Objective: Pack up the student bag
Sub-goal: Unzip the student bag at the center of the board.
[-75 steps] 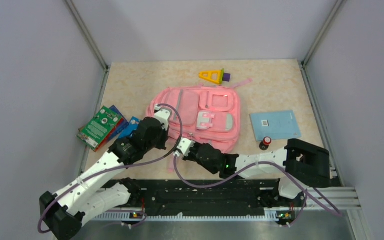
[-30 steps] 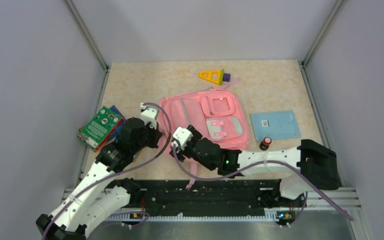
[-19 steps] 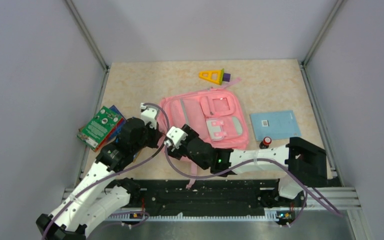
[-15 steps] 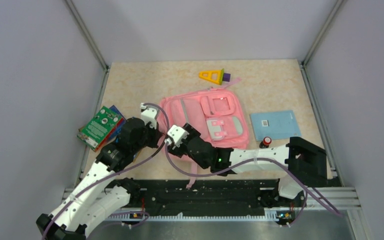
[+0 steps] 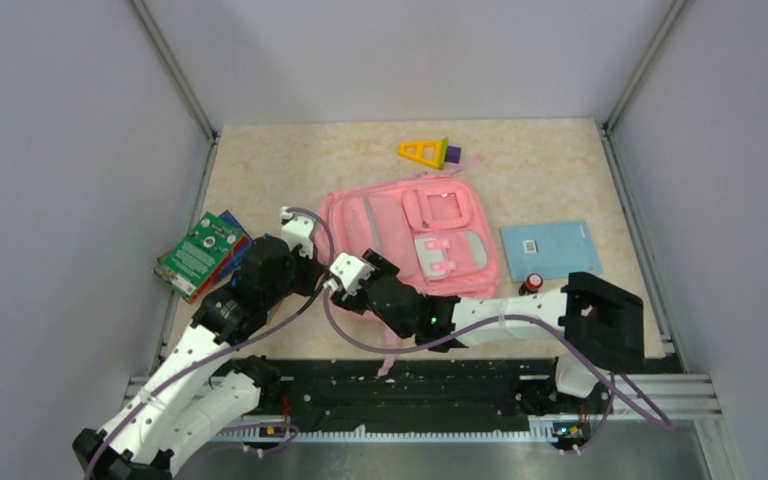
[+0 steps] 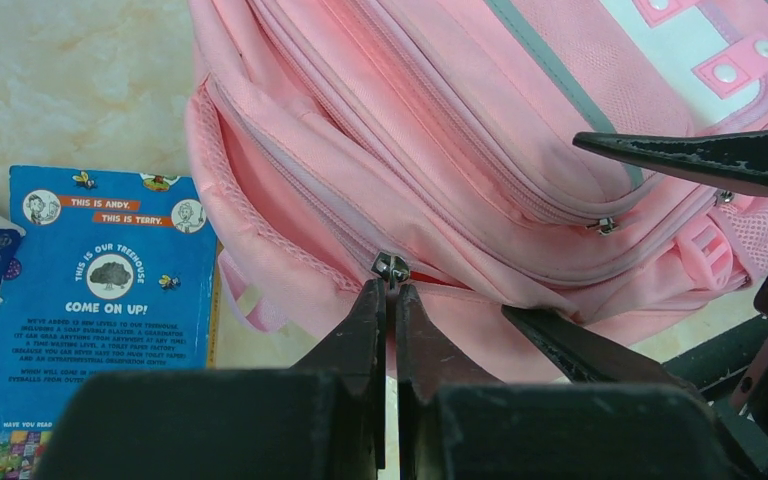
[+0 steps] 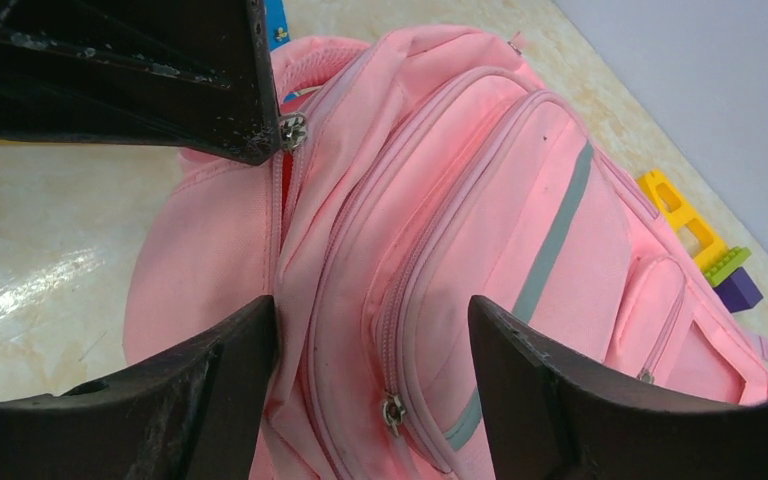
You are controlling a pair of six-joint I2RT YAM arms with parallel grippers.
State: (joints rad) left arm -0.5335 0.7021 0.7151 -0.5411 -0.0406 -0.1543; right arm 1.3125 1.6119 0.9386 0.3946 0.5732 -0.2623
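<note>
One finger of my right gripper is tucked against the pink fold's near side, the other reaches across it, so it is time to close.
The student bag (image 5: 430, 235), a large pink backpack with grey strips, lies flat mid-table, front pockets facing up. My left gripper (image 6: 388, 292) is shut on the pull tab of the main zip slider (image 6: 391, 266) at the bag's near-left corner. A thin red slit shows in the zip beside the slider (image 7: 291, 130). My right gripper (image 7: 370, 325) is open and straddles the bag's edge right beside the left one. A fold of pink fabric and a second zip pull (image 7: 392, 410) lie between its fingers; nothing is gripped.
A green and a blue book (image 5: 200, 255) lie left of the bag, with another blue book (image 6: 100, 320) just beside my left fingers. A yellow and purple toy (image 5: 425, 152) sits at the back, a light blue notebook (image 5: 550, 250) and small red-topped item (image 5: 532, 284) to the right.
The right arm has swung left along the bag's near edge to sit beside the left gripper, and its jaws have opened. The left gripper has kept its hold on the zip.
</note>
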